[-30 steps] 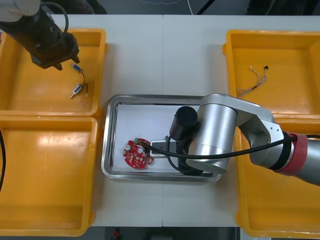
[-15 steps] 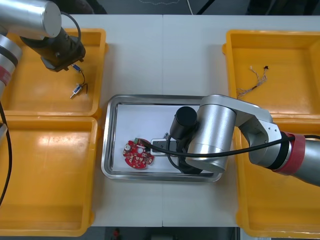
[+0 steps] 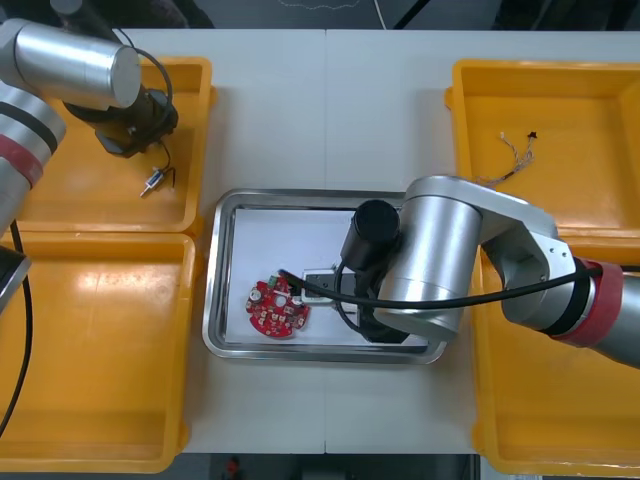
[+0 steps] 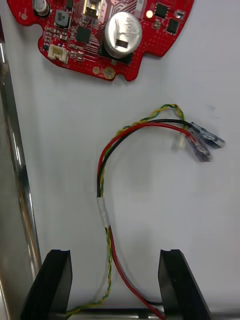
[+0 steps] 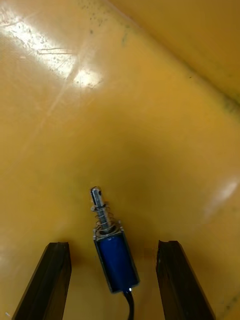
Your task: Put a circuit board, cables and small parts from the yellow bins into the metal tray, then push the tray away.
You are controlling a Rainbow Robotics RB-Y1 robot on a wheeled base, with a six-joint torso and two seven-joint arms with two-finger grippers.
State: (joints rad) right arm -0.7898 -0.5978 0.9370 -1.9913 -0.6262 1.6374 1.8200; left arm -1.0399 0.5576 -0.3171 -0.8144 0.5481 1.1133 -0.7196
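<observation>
My left gripper grabs the small metal part by its blue body next, to put the small metal part into the metal tray.
My right gripper stands open low over the white floor of the metal tray. A red and yellow cable lies loose on that floor, running between the fingers. Just beyond the cable lies the round red circuit board, also seen in the tray. My left gripper is open in the far left yellow bin. A blue small metal part with a spring and a black lead lies between its fingers, untouched. A second small metal part lies nearby.
A thin twisted cable lies in the far right yellow bin. The near left bin and near right bin flank the tray. My right arm covers the tray's right half.
My right gripper has opened and let the red and yellow cable go onto the tray floor. My left arm has moved right and down over the upper small metal part.
</observation>
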